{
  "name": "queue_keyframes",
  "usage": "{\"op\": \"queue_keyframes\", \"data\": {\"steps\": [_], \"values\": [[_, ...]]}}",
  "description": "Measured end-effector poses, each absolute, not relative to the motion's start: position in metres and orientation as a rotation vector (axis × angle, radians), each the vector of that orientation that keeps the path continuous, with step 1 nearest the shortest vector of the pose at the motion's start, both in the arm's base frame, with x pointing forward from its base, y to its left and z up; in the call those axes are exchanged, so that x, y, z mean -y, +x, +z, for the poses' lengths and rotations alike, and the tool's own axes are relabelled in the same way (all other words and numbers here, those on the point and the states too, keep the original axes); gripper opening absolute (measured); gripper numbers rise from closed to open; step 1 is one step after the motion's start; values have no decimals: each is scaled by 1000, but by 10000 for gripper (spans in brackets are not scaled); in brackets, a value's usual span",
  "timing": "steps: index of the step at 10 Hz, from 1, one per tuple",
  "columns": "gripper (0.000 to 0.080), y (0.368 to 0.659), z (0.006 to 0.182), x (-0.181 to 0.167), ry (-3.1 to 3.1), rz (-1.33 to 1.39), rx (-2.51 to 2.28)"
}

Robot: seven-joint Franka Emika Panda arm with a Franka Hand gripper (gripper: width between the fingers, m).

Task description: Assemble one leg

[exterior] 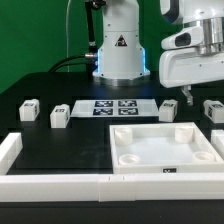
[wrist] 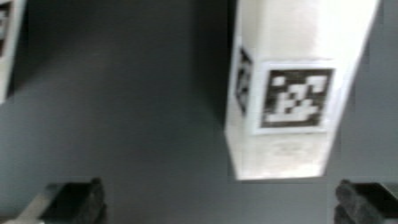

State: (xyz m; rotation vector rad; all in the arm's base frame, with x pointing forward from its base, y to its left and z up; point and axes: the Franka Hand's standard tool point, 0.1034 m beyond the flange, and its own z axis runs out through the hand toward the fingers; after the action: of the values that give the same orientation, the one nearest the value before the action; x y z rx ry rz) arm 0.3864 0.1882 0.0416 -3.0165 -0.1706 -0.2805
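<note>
My gripper will grab the leg next by its marker-bearing body [exterior: 214, 111] [wrist: 294, 98], to fit the leg to the white square panel.
Several small white legs with black-and-white markers lie on the black table: two at the exterior view's left [exterior: 28, 110] [exterior: 59, 117] and two at its right [exterior: 168, 111] [exterior: 214, 109]. My gripper [exterior: 188, 97] hangs low over the table between the two right legs, empty. In the wrist view its dark fingers [wrist: 71, 202] stand wide apart, and the gripper [wrist: 217, 202] has only bare table between them. One leg [wrist: 285, 95] lies just beyond the fingertips, marker face up, not between them. Another leg's edge [wrist: 7, 50] shows at the picture's border.
The large white square panel [exterior: 128, 152] with corner holes lies in front of the gripper. Long white bars run along the front [exterior: 90, 186] and the left [exterior: 9, 150]. The marker board [exterior: 110, 107] lies before the robot base [exterior: 118, 55].
</note>
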Motion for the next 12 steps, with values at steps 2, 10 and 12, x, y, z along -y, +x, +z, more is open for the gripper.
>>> {"op": "queue_keyframes", "data": {"steps": [2, 10, 12], "values": [[649, 388, 41, -186, -3023, -254, 194], [649, 364, 28, -188, -3044, 785, 87], [649, 360, 21, -182, -2990, 1022, 71]]}}
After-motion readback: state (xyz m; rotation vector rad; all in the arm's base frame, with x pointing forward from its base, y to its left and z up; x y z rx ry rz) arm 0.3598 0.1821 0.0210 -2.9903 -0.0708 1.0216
